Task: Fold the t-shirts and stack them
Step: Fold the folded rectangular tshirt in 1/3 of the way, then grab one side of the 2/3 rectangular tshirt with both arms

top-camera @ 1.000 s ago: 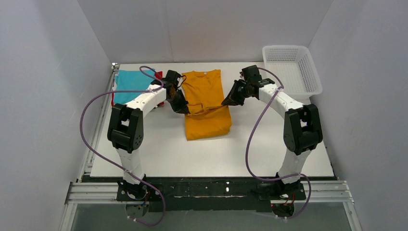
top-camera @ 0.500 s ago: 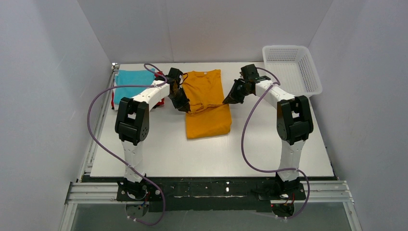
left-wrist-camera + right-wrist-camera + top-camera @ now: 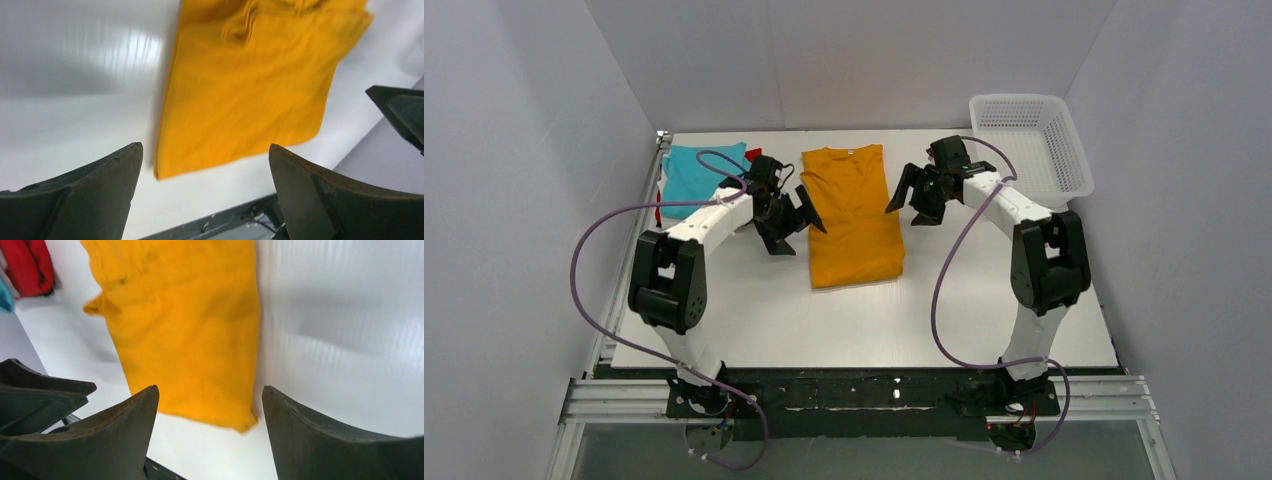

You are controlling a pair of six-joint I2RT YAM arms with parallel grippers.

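Observation:
The near end of the mustard-orange t-shirt is opposite the t-shirt's collar. My left gripper will next grab the t-shirt by that end's corner to fold it toward the collar.
A mustard-orange t-shirt lies flat at the middle of the table, folded into a long narrow strip with its collar at the far end. My left gripper hovers just off its left edge, jaws open and empty. My right gripper hovers off its right edge, also open and empty. The left wrist view shows the orange t-shirt beyond the spread left gripper. In the right wrist view the right gripper frames the orange t-shirt. A folded turquoise t-shirt lies at the far left on a red one.
A white mesh basket stands at the far right corner of the white table. White walls enclose the table on three sides. Purple cables loop from both arms.
Both grippers have opened and let go of the orange t-shirt's sides. Each drew outward from the shirt, which now lies flat and smooth.

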